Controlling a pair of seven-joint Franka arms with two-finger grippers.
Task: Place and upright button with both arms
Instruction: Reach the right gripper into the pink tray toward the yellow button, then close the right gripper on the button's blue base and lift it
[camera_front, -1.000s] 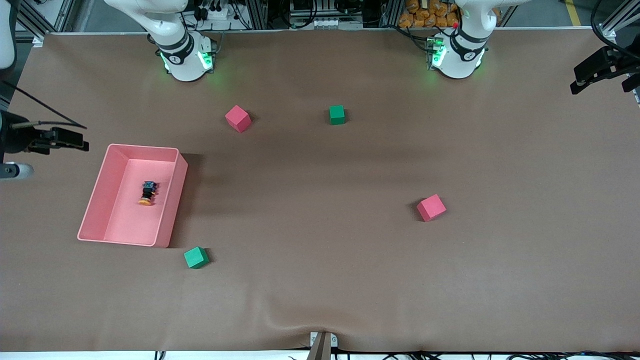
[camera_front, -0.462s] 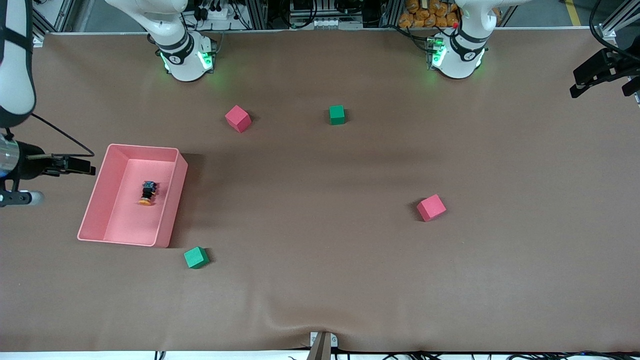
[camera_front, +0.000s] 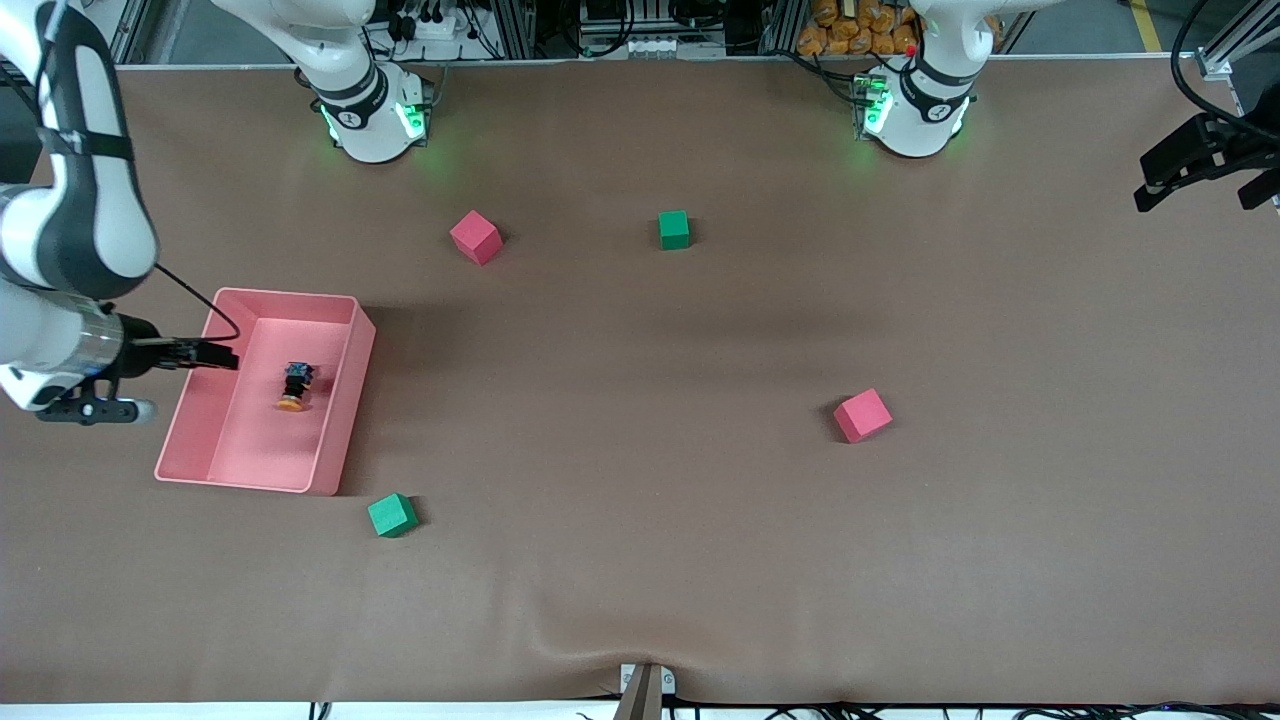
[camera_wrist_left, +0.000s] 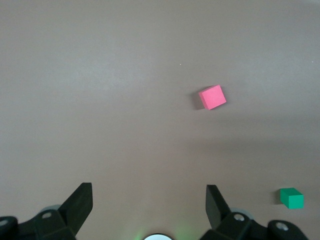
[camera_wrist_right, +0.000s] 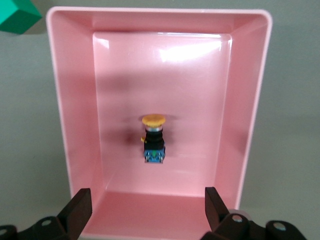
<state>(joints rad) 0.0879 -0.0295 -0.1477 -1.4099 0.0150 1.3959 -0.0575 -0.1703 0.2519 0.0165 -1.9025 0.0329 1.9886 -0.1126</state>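
Observation:
My right gripper should go to the button and pick up its black body (camera_front: 295, 386). Then the button's orange cap stays free, so the button can be set upright.
The button (camera_front: 293, 388) lies on its side on the floor of a pink bin (camera_front: 340, 400), orange cap toward the front camera. In the right wrist view the button (camera_wrist_right: 153, 137) lies mid-floor of the bin (camera_wrist_right: 57, 100). My right gripper (camera_front: 215, 355) is open and empty over the bin's wall at the right arm's end of the table; its jaws (camera_wrist_right: 147, 197) stand wide apart, clear of the button. My left gripper (camera_front: 1165, 180) hangs open and empty over the left arm's end of the table, and in the left wrist view (camera_wrist_left: 147, 195) only bare table lies between its fingers.
Two pink cubes (camera_front: 476, 237) (camera_front: 862, 415) and two green cubes (camera_front: 674, 229) (camera_front: 392, 515) lie on the brown table. The second green cube sits just off the bin's corner nearest the front camera. The left wrist view shows a pink cube (camera_wrist_left: 212, 97) and a green cube (camera_wrist_left: 291, 198).
My right arm has lowered its open gripper over the bin's wall. My left gripper has dipped slightly. The button has not moved.

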